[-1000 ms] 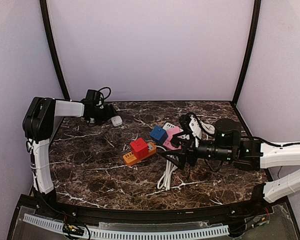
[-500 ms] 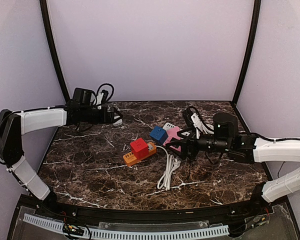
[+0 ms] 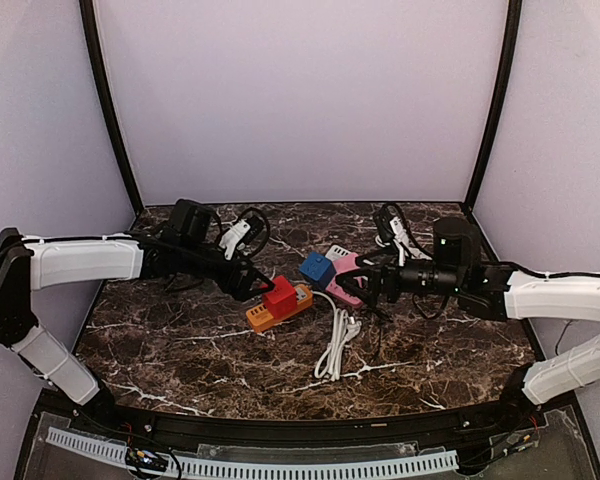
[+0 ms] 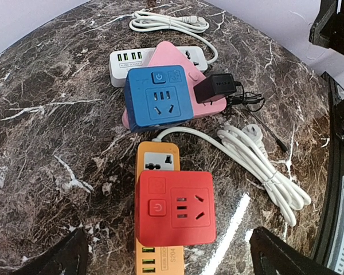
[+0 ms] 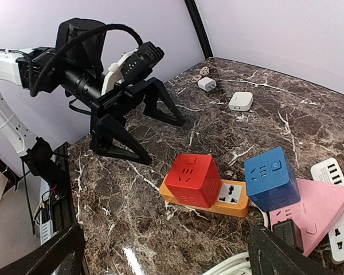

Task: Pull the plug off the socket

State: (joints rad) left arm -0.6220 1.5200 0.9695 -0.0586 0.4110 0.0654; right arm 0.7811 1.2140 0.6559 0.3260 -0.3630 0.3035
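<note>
Next, my left gripper grips the red cube plug (image 3: 278, 295) (image 4: 175, 208) by its sides overhanging the orange power strip. That leaves the power strip's end free to hold while unplugging.
A red cube plug (image 3: 278, 295) sits plugged on an orange power strip (image 3: 263, 317) at mid-table. My left gripper (image 3: 250, 283) is open, just left of the cube; in the left wrist view the cube (image 4: 175, 207) lies between its spread fingers (image 4: 57, 260), untouched. A blue cube (image 3: 317, 269) and a black adapter (image 4: 216, 89) sit on a pink socket (image 3: 346, 268). My right gripper (image 3: 365, 287) is open beside the pink socket, facing the red cube (image 5: 192, 179) and the orange strip (image 5: 232, 197).
A white power strip (image 4: 123, 60) lies behind the pink socket (image 4: 178, 57). A bundled white cable (image 3: 335, 348) lies in front of the sockets. Two small white chargers (image 5: 241, 101) rest near the back left. The left gripper (image 5: 139, 123) shows in the right wrist view.
My left arm swung from the back left corner forward and right to the red cube. My right gripper drew back and up slightly toward the pink socket.
</note>
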